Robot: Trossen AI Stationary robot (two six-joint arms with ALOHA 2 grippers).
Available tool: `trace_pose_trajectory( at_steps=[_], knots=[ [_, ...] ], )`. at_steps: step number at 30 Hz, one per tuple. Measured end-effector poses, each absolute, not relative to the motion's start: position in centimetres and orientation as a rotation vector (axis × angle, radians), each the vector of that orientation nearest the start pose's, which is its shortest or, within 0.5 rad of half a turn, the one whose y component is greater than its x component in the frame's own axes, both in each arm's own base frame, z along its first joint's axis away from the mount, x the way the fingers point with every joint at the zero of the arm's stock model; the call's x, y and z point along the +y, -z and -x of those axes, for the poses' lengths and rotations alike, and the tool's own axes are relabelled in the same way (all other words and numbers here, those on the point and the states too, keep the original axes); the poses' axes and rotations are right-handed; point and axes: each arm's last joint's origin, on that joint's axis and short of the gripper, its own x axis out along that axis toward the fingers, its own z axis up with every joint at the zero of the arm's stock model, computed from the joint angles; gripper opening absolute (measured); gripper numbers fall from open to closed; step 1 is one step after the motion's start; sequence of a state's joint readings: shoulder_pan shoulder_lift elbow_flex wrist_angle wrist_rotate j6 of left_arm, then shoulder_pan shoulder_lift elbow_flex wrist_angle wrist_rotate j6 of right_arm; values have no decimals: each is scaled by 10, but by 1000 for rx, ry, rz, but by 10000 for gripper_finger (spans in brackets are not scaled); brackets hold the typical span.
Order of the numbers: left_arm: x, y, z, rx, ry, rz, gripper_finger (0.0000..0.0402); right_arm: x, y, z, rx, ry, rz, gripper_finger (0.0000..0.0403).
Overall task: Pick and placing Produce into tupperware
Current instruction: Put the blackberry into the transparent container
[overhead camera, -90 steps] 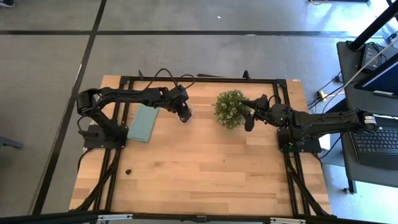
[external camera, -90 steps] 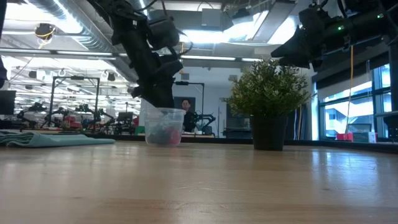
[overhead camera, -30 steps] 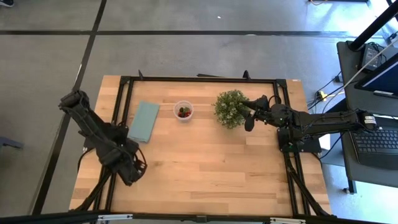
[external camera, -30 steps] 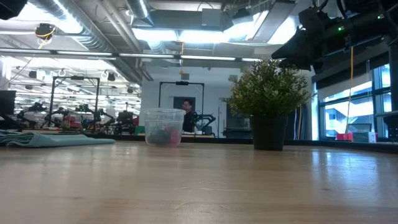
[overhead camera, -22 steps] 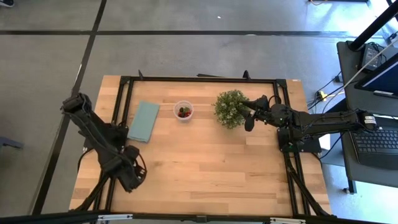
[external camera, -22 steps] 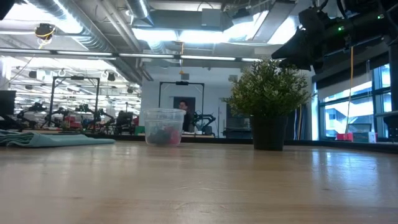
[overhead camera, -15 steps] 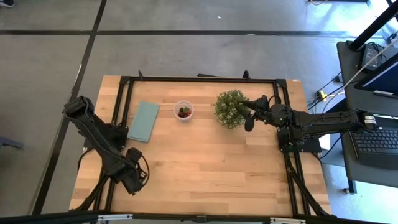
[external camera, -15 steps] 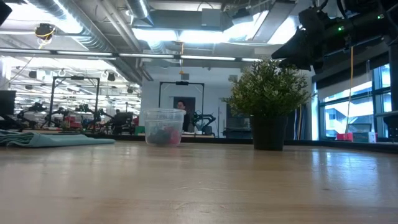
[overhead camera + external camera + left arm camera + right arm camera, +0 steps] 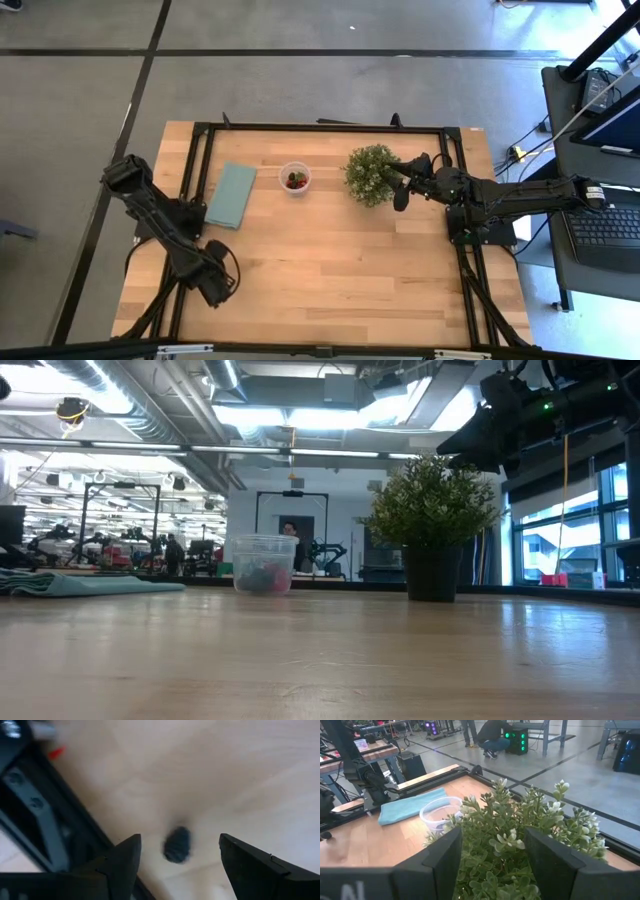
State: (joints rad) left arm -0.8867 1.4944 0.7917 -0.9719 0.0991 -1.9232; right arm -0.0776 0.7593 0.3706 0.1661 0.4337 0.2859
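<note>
I should next grab the dark berry by its round sides with my left gripper, so I can add the berry to the produce in the clear cup [image 9: 295, 179].
The tupperware [image 9: 295, 178] [image 9: 263, 564] [image 9: 440, 812], a small clear cup, stands on its base at the table's far middle with red and dark produce [image 9: 296, 181] inside. One dark berry [image 9: 176, 845] lies on the wood at the near left. My left gripper [image 9: 213, 287] [image 9: 178, 841] hangs over it pointing down, open, a finger on either side of the berry without touching it; the berry is hidden under it in the high view. My right gripper [image 9: 400, 188] [image 9: 492, 865] waits open beside the potted plant [image 9: 370, 174].
A bushy green plant [image 9: 432, 510] [image 9: 520, 840] in a dark pot stands right of the cup. A teal cloth [image 9: 232, 194] [image 9: 90, 584] lies flat left of the cup. The black frame rail [image 9: 45, 835] runs close beside the berry. Bare wood covers the near middle.
My left gripper has sunk toward the dark berry at the near left, moving slightly farther from the cup and turning a lot, with its fingers opening wider. The cup, plant and right arm have kept still.
</note>
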Motion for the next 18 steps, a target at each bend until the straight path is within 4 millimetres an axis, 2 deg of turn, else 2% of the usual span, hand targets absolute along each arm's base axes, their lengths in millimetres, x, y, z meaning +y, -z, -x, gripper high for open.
trace_pose_trajectory(
  at_steps=[6,11,18],
  knots=[
    [-167,-147,-127,1636,-890,779,258,-25,-227,-168,147,537,-238,217],
    [-169,-139,-131,1579,-813,833,259,-25,-227,-168,148,537,-237,217],
    [-167,-135,-129,1572,-807,836,250,-25,-227,-168,152,537,-234,217]
  ],
)
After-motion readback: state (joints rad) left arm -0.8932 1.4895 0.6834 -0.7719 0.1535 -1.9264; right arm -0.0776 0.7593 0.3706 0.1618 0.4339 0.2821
